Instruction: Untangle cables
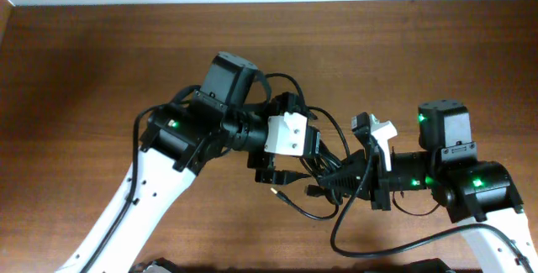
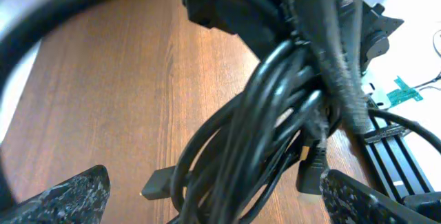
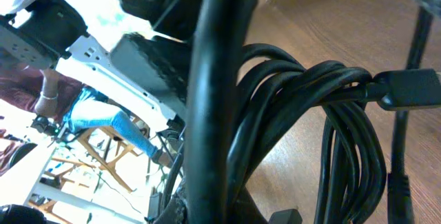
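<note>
Next, my left gripper grabs the looped cords, which leaves the plugs free for my right gripper to untangle.
The cables are a bunch of thin glossy black cords between my two grippers, held off the wooden table. In the left wrist view the bunch hangs in loops between my left gripper's wide-apart fingers, with plugs at the lower left and lower right. My left gripper is open around the loops. My right gripper reaches in from the right and pinches the top of the bunch. In the right wrist view the looped cords and a plug show, and the fingers are mostly hidden behind a thick cord.
The brown wooden table stretches left and behind the arms. A thicker black arm wire loops over the table below the right gripper. The two arms are close together at the centre.
</note>
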Tool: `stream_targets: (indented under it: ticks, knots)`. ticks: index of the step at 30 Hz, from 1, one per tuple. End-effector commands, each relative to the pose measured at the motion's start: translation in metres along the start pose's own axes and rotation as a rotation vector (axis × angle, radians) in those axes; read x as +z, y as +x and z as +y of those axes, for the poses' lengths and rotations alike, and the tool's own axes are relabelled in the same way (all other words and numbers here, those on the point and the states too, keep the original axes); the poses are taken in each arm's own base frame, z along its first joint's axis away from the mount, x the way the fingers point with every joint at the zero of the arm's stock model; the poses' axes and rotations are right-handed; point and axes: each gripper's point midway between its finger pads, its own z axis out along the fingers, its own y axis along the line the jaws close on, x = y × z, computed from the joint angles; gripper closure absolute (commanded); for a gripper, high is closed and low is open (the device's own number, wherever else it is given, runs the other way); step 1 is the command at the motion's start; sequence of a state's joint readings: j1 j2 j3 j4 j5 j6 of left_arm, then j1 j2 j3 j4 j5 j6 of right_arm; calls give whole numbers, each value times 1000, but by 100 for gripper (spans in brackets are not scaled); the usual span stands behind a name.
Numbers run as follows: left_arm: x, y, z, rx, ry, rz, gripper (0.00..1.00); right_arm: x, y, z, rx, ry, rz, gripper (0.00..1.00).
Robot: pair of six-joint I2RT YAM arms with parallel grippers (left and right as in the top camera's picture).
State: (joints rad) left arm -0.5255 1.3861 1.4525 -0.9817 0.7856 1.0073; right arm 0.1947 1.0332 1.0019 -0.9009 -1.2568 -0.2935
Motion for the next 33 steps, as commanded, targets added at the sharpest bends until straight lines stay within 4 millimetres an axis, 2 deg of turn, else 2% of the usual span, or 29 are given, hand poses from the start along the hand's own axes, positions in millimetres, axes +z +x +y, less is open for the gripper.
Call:
stream_targets:
  ticks: [1,4,10,13,14,17,21,24,27,28,31,33]
  knots:
    - [1,-1,0,8,4,2,1,0,-6,16,-41,-82,-25,96]
    - [1,4,-1,-4,3,27,1,-2,-11,30,-105,-162,-57,96]
    - [1,9,-4,-24,13,49,3,-3,-13,35,-117,-190,-68,96]
    - [1,10,-4,-24,12,51,16,-3,-14,35,-124,-192,-71,96]
    - [1,10,-4,-24,12,51,25,-3,-14,35,-124,-192,-71,96]
    - [1,10,-4,-25,13,51,40,-3,-14,35,-124,-192,-71,96]
    - [1,10,-4,-25,13,51,57,-3,-14,35,-124,-191,-71,96]
    - [1,10,-4,-25,13,51,78,-3,-14,35,-124,-191,-71,96]
    - [1,10,-4,-25,13,52,93,-3,-14,35,-124,-191,-70,95]
    - [1,10,-4,-26,13,51,100,-3,-14,35,-124,-191,-70,91]
    - [1,9,-4,-58,11,51,100,-2,-13,32,-121,-172,-64,84]
    - [0,10,-4,-85,8,52,100,-1,-12,26,-101,-143,-53,72]
